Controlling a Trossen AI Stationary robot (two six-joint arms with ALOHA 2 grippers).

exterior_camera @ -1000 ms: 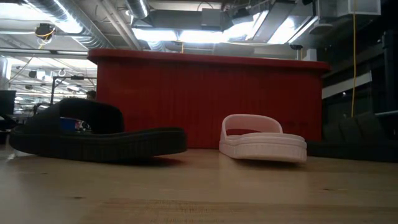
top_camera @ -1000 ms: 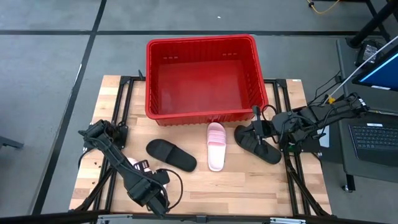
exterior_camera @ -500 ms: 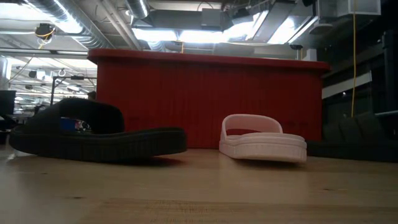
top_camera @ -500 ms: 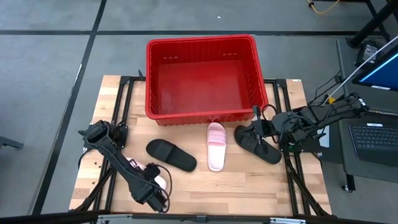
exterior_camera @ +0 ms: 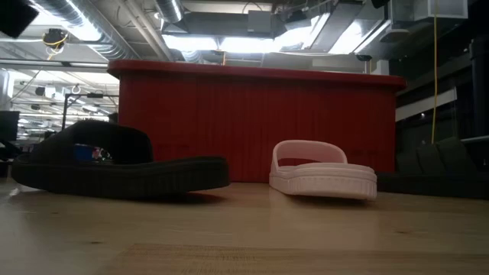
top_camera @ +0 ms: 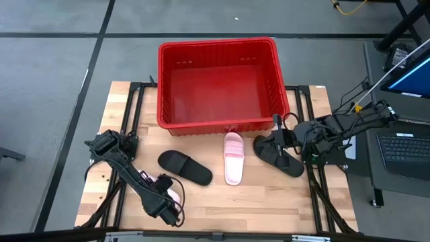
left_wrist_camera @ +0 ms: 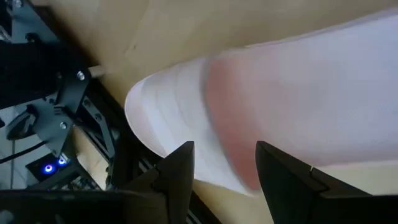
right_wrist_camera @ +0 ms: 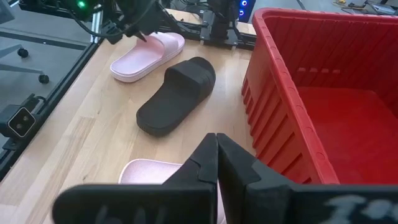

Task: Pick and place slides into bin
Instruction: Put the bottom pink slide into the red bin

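Note:
The left gripper should next grab the pink slide by its strap (left_wrist_camera: 202,127) to place it into the red bin.
The red bin (top_camera: 218,84) stands at the table's far middle. A black slide (top_camera: 185,167) and a pink slide (top_camera: 233,158) lie flat on their soles in front of it. They also show in the low view, the black one (exterior_camera: 114,164) and the pink one (exterior_camera: 325,174). A second pink slide (top_camera: 174,193) lies near the table's front left. My left gripper (left_wrist_camera: 224,165) is open just above it, fingers either side of its pale upper surface (left_wrist_camera: 280,93). My right gripper (right_wrist_camera: 216,146) is shut and empty, level over the second black slide (top_camera: 282,159) at the right.
The table's dark metal frame (left_wrist_camera: 68,106) runs close beside the near-left pink slide. Bare wood (top_camera: 269,198) lies along the front of the table. A laptop (top_camera: 406,144) and cables sit off the table's right edge.
My left gripper has moved a little toward the table's far edge, over the near-left pink slide. The slides have stayed where they were.

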